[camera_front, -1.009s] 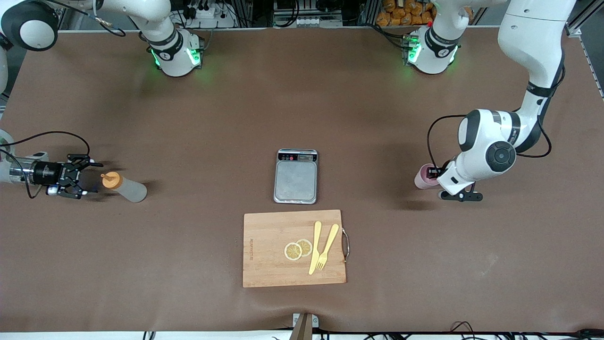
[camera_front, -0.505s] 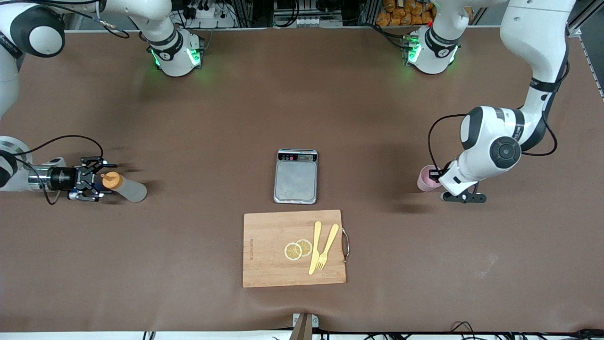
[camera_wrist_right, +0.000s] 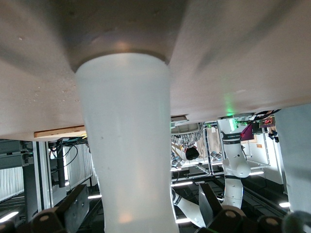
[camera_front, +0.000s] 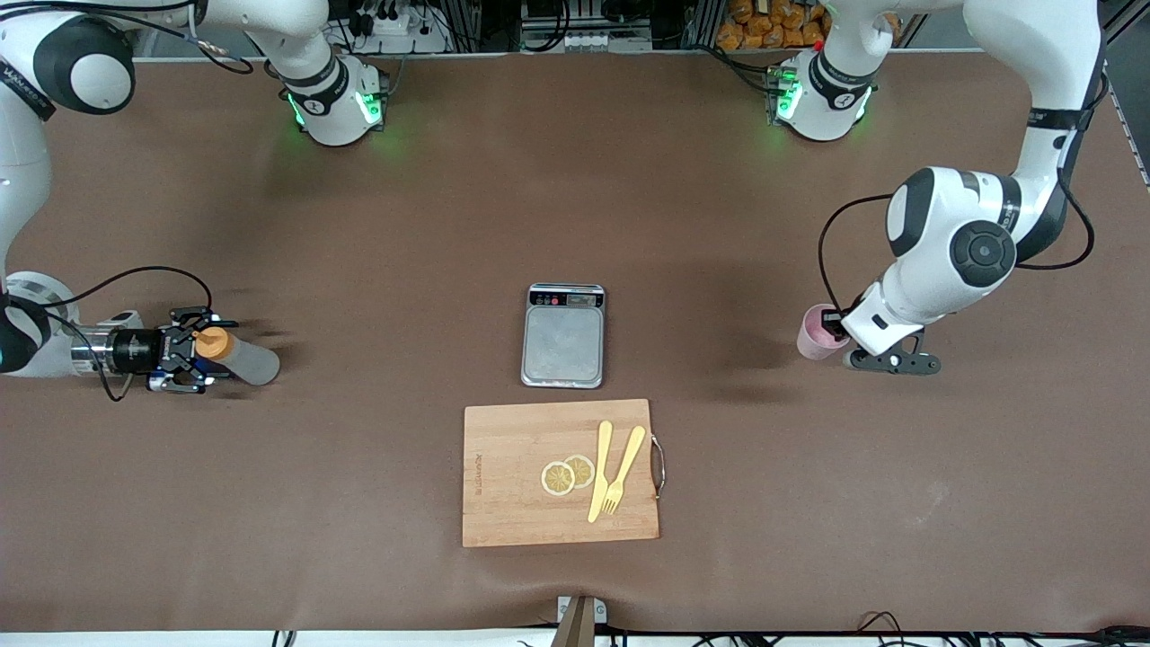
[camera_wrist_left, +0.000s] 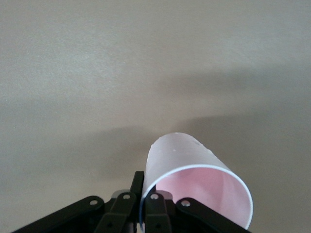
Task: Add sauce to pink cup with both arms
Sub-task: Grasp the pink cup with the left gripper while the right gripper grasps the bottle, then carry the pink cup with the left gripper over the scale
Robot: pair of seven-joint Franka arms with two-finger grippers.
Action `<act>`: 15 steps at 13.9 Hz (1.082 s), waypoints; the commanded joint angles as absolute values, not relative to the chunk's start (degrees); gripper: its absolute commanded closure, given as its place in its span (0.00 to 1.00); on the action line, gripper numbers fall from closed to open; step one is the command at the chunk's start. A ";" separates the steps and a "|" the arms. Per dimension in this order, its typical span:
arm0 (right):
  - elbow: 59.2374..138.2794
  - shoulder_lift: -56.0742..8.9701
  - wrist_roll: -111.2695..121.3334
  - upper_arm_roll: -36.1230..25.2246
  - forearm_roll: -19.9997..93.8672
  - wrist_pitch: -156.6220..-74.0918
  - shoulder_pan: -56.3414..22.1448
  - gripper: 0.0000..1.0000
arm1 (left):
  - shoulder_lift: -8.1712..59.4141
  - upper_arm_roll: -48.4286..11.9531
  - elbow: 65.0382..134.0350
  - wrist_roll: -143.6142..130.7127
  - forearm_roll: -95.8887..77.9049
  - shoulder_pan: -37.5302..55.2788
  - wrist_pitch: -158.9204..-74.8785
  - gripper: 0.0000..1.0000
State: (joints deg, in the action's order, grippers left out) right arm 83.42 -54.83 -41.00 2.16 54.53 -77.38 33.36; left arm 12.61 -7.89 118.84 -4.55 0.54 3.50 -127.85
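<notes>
The body of the sauce bottle is mostly forward of the spread fingers, so my right gripper needs to move farther toward it before closing on it.
The sauce bottle stands upright near the right arm's end of the table, its orange cap on top. That gripper is open above the table, its fingers on either side of the bottle. In the right wrist view the translucent bottle fills the gap between the spread fingers, with space on both sides. My left gripper is shut on the rim of the pink cup near the left arm's end. In the left wrist view the cup is pinched by its wall, one finger outside and one inside.
A small grey kitchen scale sits mid-table. Nearer the front camera lies a wooden cutting board with two lemon slices and a wooden knife and fork.
My right gripper has slid above the table toward the bottle and now straddles it. My left arm has shifted a little with the pink cup in its grip.
</notes>
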 commanded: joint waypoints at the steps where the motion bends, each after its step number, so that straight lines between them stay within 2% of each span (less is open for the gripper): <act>1: 82.18 -55.99 -41.66 2.11 56.69 -77.17 31.65 0.00 | 8.97 -10.71 119.36 -5.62 -0.35 3.52 -124.20 1.00; 6: 82.79 -56.87 -39.46 2.02 56.60 -76.82 30.94 0.00 | 9.05 -20.28 115.32 -17.45 -0.44 3.52 -119.01 1.00; 7: 82.97 -56.87 -39.46 2.11 56.51 -76.73 31.02 0.07 | 9.75 -22.39 113.66 -21.58 -0.44 3.78 -118.48 1.00; 8: 82.97 -56.87 -39.46 2.02 56.51 -76.64 31.03 0.17 | 10.80 -24.76 112.25 -26.49 -0.44 4.04 -117.61 1.00; 10: 82.97 -56.87 -39.46 2.11 56.51 -76.20 31.20 0.46 | 12.73 -28.37 110.23 -35.20 -0.53 5.70 -117.07 1.00; 12: 82.79 -56.78 -39.72 2.11 56.60 -76.03 31.29 0.72 | 17.02 -29.09 105.76 -42.07 -0.53 9.82 -117.07 1.00; 15: 82.35 -56.60 -39.90 2.20 56.69 -75.15 31.73 0.98 | 22.92 -29.00 98.98 -48.85 -0.18 14.32 -117.07 1.00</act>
State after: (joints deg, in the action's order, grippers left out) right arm 83.34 -56.33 -39.86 2.03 55.61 -76.53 31.01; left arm 17.41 -29.20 105.61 -45.78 0.39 12.55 -118.66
